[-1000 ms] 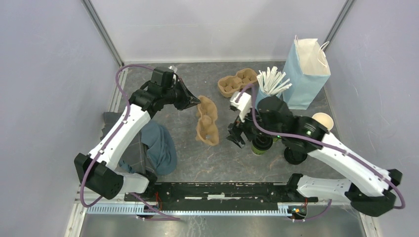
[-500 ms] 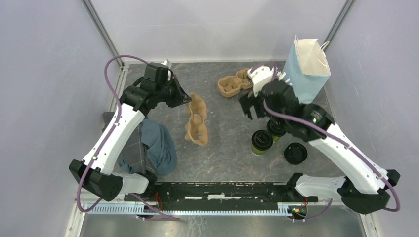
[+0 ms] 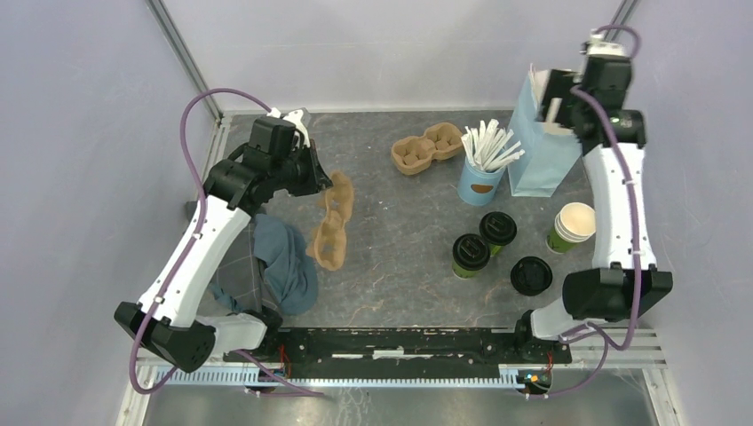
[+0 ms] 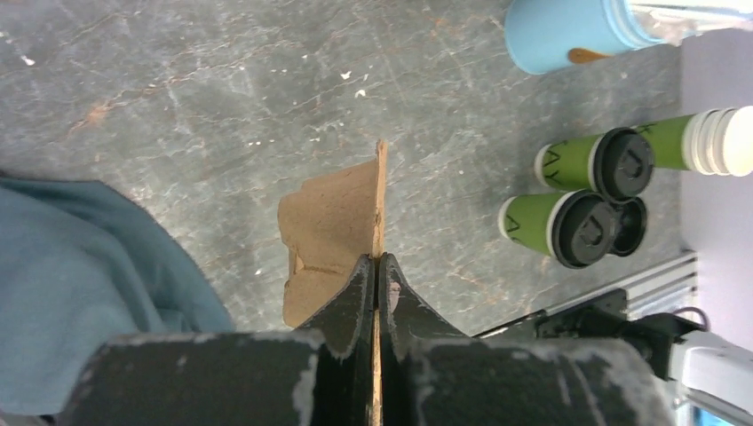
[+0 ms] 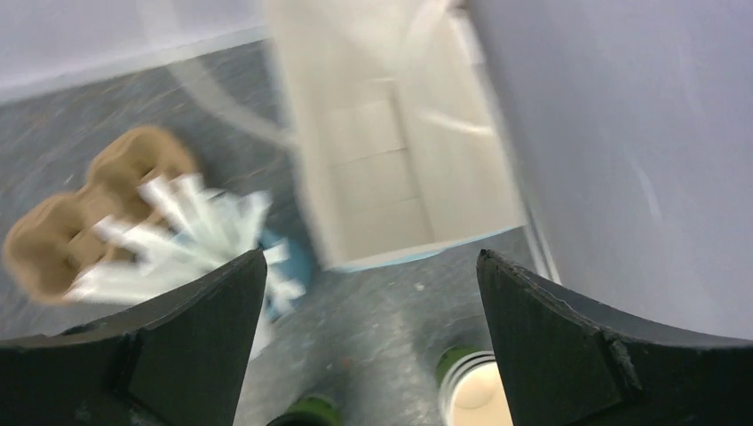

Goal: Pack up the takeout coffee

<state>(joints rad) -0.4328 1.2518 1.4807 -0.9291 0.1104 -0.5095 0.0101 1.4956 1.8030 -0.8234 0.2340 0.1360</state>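
Note:
My right gripper should next grab the blue paper bag by its white handle, so the bag's opening stays free for the carrier.
Two takeout coffee cups, dark green with black lids, stand side by side on the table; the left wrist view shows them too. My right gripper hangs open and empty high over the mouth of the blue paper bag. My left gripper is shut on the edge of a brown cardboard cup carrier, which dangles over the left side of the table.
A loose black lid lies near the lidded cups. A stack of unlidded green cups stands right. A light-blue cup of white sticks and a second carrier stand behind. A blue cloth lies left.
My right arm has left the lidded cups, risen and swung back over the blue bag, jaws opening wider. My left gripper has carried the cardboard carrier slightly leftward and up.

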